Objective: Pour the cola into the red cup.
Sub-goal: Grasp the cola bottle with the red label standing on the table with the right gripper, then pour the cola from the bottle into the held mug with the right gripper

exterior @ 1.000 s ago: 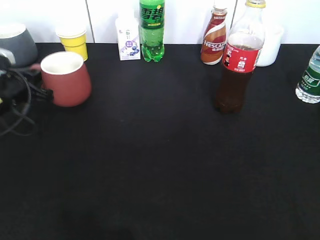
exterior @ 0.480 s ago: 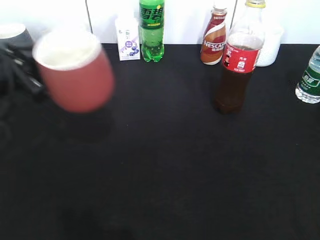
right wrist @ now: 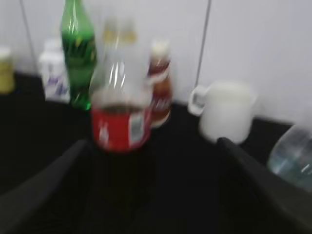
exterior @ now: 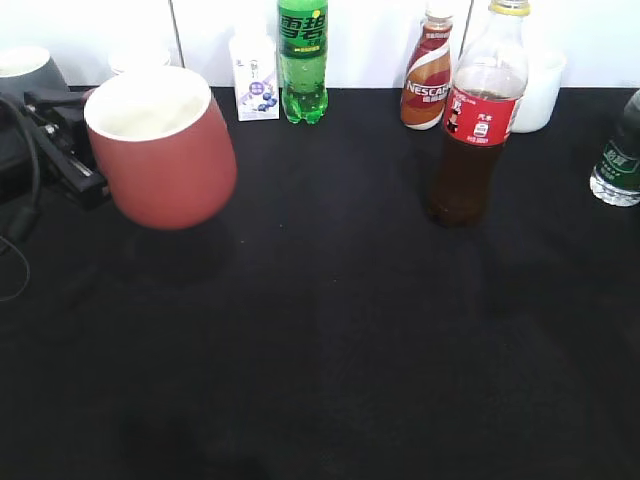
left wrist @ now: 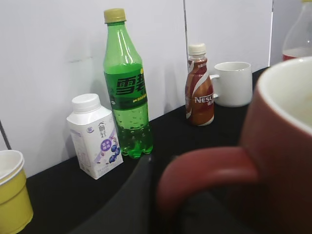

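Dark cola fills the lower half of the tall bottle, so the robot's right gripper needs to grab the bottle next around the red label at mid-height (exterior: 482, 117).
The red cup (exterior: 160, 150) hangs tilted above the black table at the left, held by its loop handle (left wrist: 204, 170) in my left gripper (exterior: 85, 180). In the left wrist view the cup (left wrist: 285, 146) fills the right side, and one dark finger of the left gripper (left wrist: 161, 204) lies against the handle. The cola (exterior: 475, 130) stands upright at the back right with its yellow cap on. In the blurred right wrist view the cola (right wrist: 119, 117) stands ahead of my right gripper (right wrist: 153, 195), which is open, empty and apart from it. The right gripper does not show in the exterior view.
Along the back wall stand a grey mug (exterior: 25, 65), a small milk carton (exterior: 254, 80), a green soda bottle (exterior: 303, 60), a Nescafe bottle (exterior: 428, 75) and a white mug (exterior: 540, 90). A water bottle (exterior: 620, 150) is at the right edge. A yellow paper cup (left wrist: 12, 195) is at the left.
The red cup has been lifted off the table by the left gripper and carried up and to the right, now tilted. The cola has not moved.
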You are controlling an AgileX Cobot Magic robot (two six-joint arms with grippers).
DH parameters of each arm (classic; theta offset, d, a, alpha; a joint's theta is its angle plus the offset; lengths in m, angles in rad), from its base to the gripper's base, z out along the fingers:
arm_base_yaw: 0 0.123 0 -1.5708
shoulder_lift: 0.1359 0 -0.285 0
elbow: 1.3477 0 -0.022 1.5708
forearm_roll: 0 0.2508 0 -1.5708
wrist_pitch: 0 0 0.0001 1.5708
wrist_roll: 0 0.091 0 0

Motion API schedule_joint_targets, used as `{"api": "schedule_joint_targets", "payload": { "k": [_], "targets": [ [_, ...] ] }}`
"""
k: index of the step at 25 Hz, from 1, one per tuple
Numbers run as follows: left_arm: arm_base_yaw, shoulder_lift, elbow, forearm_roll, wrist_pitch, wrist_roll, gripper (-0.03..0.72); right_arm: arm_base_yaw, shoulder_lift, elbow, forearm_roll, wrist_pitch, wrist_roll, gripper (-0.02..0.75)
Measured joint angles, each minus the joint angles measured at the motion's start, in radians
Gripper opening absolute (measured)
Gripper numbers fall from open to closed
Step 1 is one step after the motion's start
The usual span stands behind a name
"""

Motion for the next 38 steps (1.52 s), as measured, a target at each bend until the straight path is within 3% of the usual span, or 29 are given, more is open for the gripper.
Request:
{"api": "schedule_joint_targets", "payload": {
  "k": [3,5,8,20,22,24,25,29,31,34,38],
  "targets": [
    [0.000,0.000,0.000,0.001,0.001,0.000,0.055,0.007,0.228,-0.003,-0.024,-0.154,0.025,0.589],
    [0.000,0.000,0.000,0.001,0.001,-0.001,0.055,0.007,0.375,-0.047,-0.095,-0.189,0.072,0.647],
    [0.000,0.000,0.000,0.001,0.001,-0.001,0.055,0.007,0.534,-0.126,-0.125,-0.281,0.088,0.662],
    [0.000,0.000,0.000,0.001,0.008,-0.001,0.055,0.007,0.793,-0.417,-0.173,-0.360,0.090,0.659],
    [0.000,0.000,0.000,0.001,0.010,-0.001,0.055,0.007,0.800,-0.430,-0.175,-0.360,0.090,0.625],
    [0.000,0.000,0.000,0.001,0.011,-0.001,0.054,0.009,0.801,-0.430,-0.176,-0.357,0.092,0.515],
    [0.000,0.000,0.000,0.001,0.011,-0.001,0.054,0.009,0.802,-0.431,-0.176,-0.357,0.093,0.496],
    [-0.003,0.000,0.000,0.002,0.012,-0.003,0.054,0.009,0.802,-0.432,-0.176,-0.357,0.093,0.496],
    [-0.049,0.000,0.000,0.001,0.019,-0.004,0.054,0.009,0.793,-0.432,-0.187,-0.337,0.097,0.496],
    [-0.166,0.016,-0.014,0.000,0.057,-0.004,0.054,0.009,0.659,-0.423,-0.360,-0.142,0.097,0.495],
    [-0.322,0.105,-0.134,-0.030,0.076,-0.004,0.054,0.009,0.461,-0.423,-0.563,-0.111,0.097,0.495]
  ]
}}
